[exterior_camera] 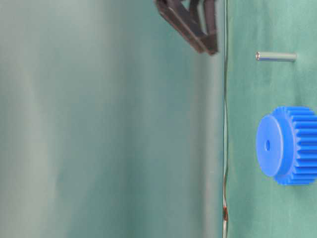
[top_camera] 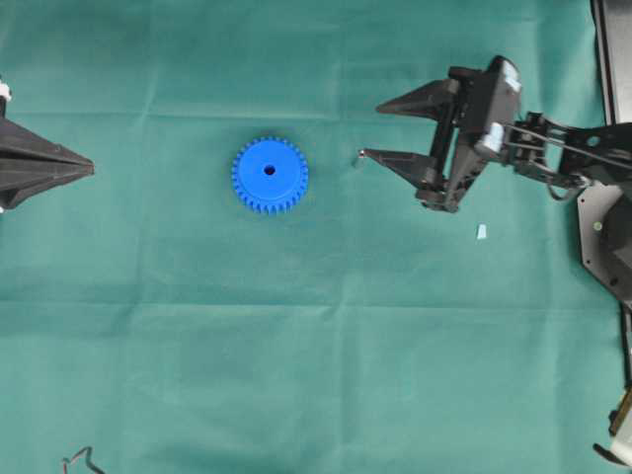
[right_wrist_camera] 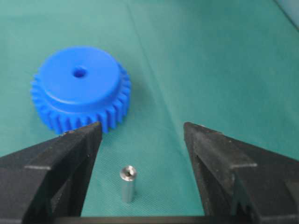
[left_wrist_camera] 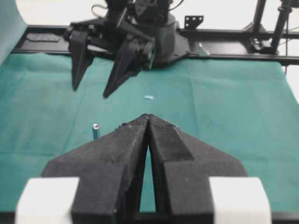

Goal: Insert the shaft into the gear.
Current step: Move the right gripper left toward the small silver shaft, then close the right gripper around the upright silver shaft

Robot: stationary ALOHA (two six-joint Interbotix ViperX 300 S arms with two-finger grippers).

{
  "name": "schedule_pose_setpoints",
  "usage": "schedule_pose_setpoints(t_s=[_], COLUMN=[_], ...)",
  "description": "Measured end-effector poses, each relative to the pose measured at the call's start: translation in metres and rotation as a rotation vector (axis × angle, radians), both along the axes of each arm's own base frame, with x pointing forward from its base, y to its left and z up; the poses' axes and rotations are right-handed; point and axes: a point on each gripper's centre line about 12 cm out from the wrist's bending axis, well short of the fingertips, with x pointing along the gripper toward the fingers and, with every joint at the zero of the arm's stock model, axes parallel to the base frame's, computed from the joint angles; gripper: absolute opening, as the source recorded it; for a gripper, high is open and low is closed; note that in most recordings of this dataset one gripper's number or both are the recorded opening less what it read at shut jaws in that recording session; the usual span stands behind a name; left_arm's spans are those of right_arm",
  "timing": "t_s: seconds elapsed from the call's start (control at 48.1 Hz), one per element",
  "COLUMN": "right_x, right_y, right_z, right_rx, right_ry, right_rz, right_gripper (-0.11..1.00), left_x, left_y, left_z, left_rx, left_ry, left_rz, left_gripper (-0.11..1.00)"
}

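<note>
My right gripper grips the shaft by its upper end [top_camera: 361, 154] next. The shaft's lower end stays free to enter the gear's centre hole [top_camera: 269, 171].
The blue gear [top_camera: 270, 175] lies flat on the green cloth, hub and centre hole facing up; it is also in the right wrist view [right_wrist_camera: 79, 88] and the table-level view [exterior_camera: 290, 145]. The small silvery shaft [right_wrist_camera: 127, 183] stands upright on the cloth, right of the gear [top_camera: 357, 157] [exterior_camera: 276, 56] [left_wrist_camera: 95, 131]. My right gripper [right_wrist_camera: 142, 128] is open, its fingers still higher than the shaft, without touching it; it reaches in from the right [top_camera: 372, 130]. My left gripper [left_wrist_camera: 148, 117] is shut on nothing, at the left edge [top_camera: 87, 168], apart from the gear.
A small pale scrap [top_camera: 481, 231] lies on the cloth below the right arm, also in the left wrist view [left_wrist_camera: 148, 97]. The right arm's black base [top_camera: 604, 227] fills the right edge. A thin cable end [top_camera: 79, 459] shows at the bottom left.
</note>
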Motion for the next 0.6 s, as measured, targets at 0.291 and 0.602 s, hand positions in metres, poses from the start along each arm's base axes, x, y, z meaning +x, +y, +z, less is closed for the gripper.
schedule_pose_setpoints(t_s=[0.291,0.602], right_x=[0.011,0.013], right_y=[-0.005,-0.004], right_z=[-0.031,-0.047], right_rx=[0.058,0.107], right_ry=[0.059,0.083], right_rz=[-0.039,-0.054], right_gripper=[0.76,0.76], left_x=[0.000,0.000], left_y=[0.000,0.000], left_z=[0.000,-0.001], left_rx=[0.000,0.002], left_ry=[0.000,0.012], left_rz=[0.000,0.000], left_gripper=[0.00,0.00])
